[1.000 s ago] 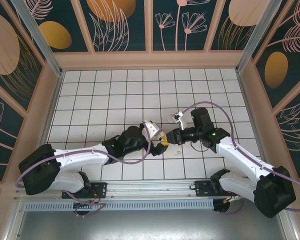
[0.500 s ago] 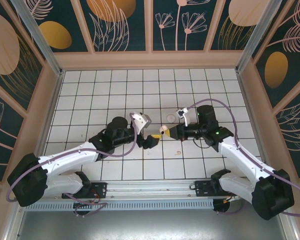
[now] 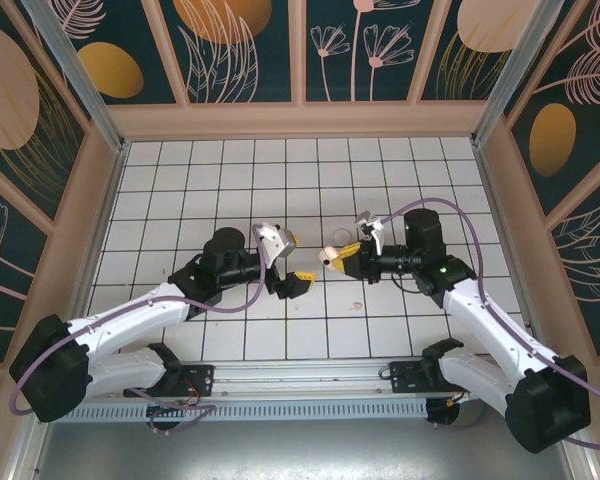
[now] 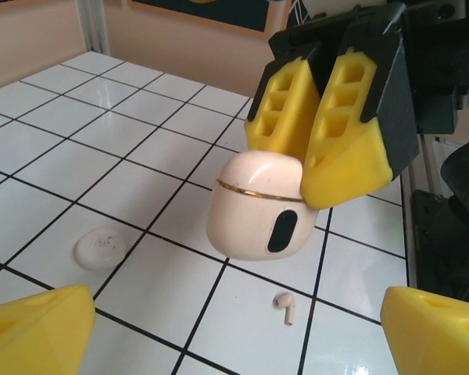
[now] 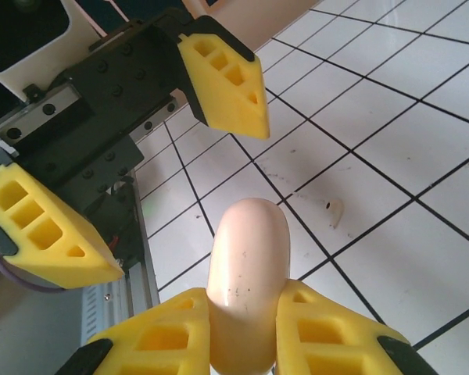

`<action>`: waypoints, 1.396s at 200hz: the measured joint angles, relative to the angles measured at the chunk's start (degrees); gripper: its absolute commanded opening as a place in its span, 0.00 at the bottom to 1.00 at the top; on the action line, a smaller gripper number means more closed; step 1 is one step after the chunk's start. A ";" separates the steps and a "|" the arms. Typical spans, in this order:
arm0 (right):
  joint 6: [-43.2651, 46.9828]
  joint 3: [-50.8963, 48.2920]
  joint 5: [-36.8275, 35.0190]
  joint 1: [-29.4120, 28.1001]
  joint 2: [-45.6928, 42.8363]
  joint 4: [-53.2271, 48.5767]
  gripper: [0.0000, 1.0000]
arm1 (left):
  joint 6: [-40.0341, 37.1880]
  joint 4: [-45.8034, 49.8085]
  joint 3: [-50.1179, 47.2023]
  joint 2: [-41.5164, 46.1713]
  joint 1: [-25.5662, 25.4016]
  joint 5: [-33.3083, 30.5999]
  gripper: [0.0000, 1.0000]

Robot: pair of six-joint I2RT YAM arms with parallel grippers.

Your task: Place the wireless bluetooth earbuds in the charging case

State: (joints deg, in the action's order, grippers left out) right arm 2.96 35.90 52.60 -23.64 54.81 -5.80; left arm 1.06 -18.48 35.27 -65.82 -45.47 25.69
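I will next grab the charging case with my left gripper by its black-oval body [image 3: 328, 257] [image 4: 259, 227], which leaves the gold seam free, so the lid is free for putting the earbuds in.
My right gripper [image 3: 340, 254] is shut on the charging case [image 3: 328, 256], a closed, cream-white, rounded case held above the tiles. In the left wrist view the case [image 4: 258, 207] shows a gold seam and a black oval, with the right gripper's yellow fingers [image 4: 336, 133] pinching its top. My left gripper [image 3: 292, 281] hovers open just left of the case, with nothing between its fingertips [image 4: 39, 328]. One small white earbud [image 4: 284, 306] lies on a tile below the case. The earbud [image 5: 334, 211] also shows in the right wrist view, beyond the case [image 5: 248, 266].
A small round whitish lump [image 4: 100, 246] sits on a tile behind the case. The white tiled floor [image 3: 210, 190] is ringed by tan walls. A metal rail [image 3: 300, 378] runs along the near edge by the arm bases.
The two grippers were together at the case a second ago. The left gripper has drawn back to the left, away from it, and the right gripper has lifted the case slightly toward the back.
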 measured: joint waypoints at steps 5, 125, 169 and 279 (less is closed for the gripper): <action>0.26 0.00 0.04 0.04 -0.20 0.11 0.17 | -0.11 0.13 0.00 0.00 0.00 -0.04 0.91; 19.02 5.05 1.60 0.68 -1.36 -7.02 0.18 | -9.33 1.97 -0.02 3.06 0.04 4.15 0.75; 27.52 8.74 2.69 0.68 1.79 -12.63 0.18 | -10.97 2.36 0.50 1.97 0.07 9.29 0.69; 51.12 13.14 6.47 -2.67 5.66 -23.71 0.14 | -17.14 8.31 7.43 -3.85 0.07 16.26 0.47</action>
State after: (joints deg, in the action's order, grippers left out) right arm 54.08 49.04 59.07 -26.30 60.47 -29.52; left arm -16.08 -10.17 42.70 -69.67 -45.41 41.95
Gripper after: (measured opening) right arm 0.185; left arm 0.499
